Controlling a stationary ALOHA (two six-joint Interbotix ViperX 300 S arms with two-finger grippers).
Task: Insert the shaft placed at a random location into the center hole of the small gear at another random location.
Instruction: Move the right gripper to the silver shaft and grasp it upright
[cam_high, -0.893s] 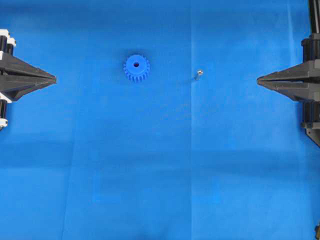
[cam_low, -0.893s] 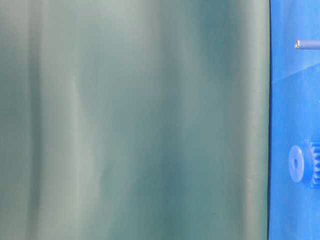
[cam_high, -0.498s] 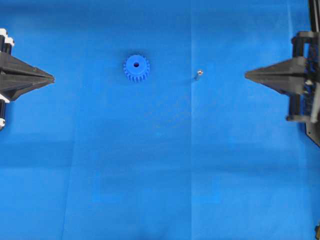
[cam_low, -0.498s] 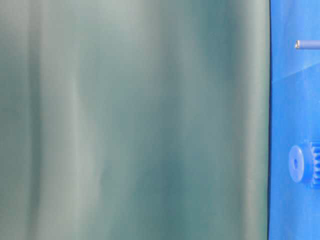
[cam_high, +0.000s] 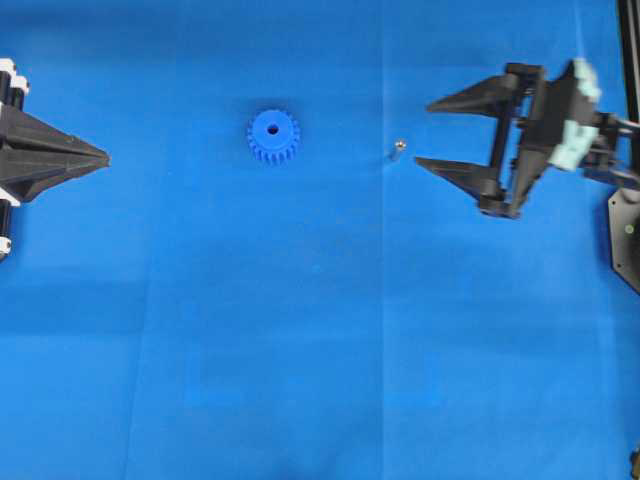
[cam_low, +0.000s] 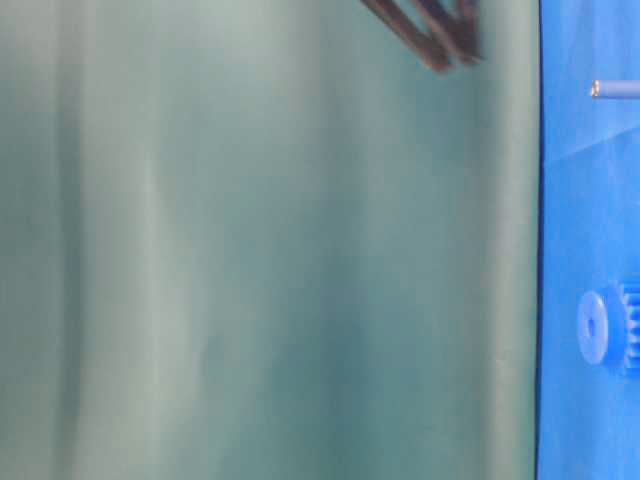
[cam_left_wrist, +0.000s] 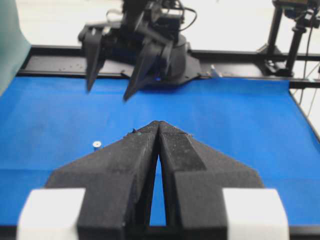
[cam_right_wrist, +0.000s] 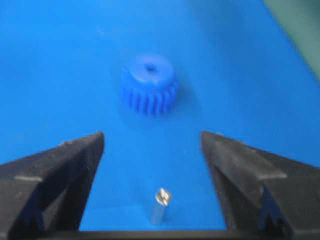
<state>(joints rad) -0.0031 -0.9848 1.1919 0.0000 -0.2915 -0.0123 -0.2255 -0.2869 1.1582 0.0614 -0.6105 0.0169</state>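
I will next grab the silvery shaft by its top end (cam_high: 400, 145) with my right gripper. Then the shaft's lower end can go into the gear's center hole (cam_high: 273, 129).
The small blue gear (cam_high: 273, 137) sits on the blue cloth, hub up, with its dark center hole (cam_high: 273, 128) showing. It also shows in the right wrist view (cam_right_wrist: 149, 83) and at the right edge of the table-level view (cam_low: 606, 327). The silvery shaft (cam_high: 397, 148) stands upright on the cloth to the gear's right; it shows in the right wrist view (cam_right_wrist: 161, 205), the left wrist view (cam_left_wrist: 96, 145) and the table-level view (cam_low: 615, 89). My right gripper (cam_high: 423, 134) is open and empty, raised, just right of the shaft. My left gripper (cam_high: 106, 157) is shut and empty at the far left.
A green backdrop (cam_low: 270, 240) fills most of the table-level view. The right arm's base (cam_left_wrist: 165, 50) and a black frame rail (cam_left_wrist: 240, 55) stand at the cloth's far edge in the left wrist view.
My right gripper has opened wide, come down and moved left toward the shaft. The left gripper, the gear and the shaft have not moved.
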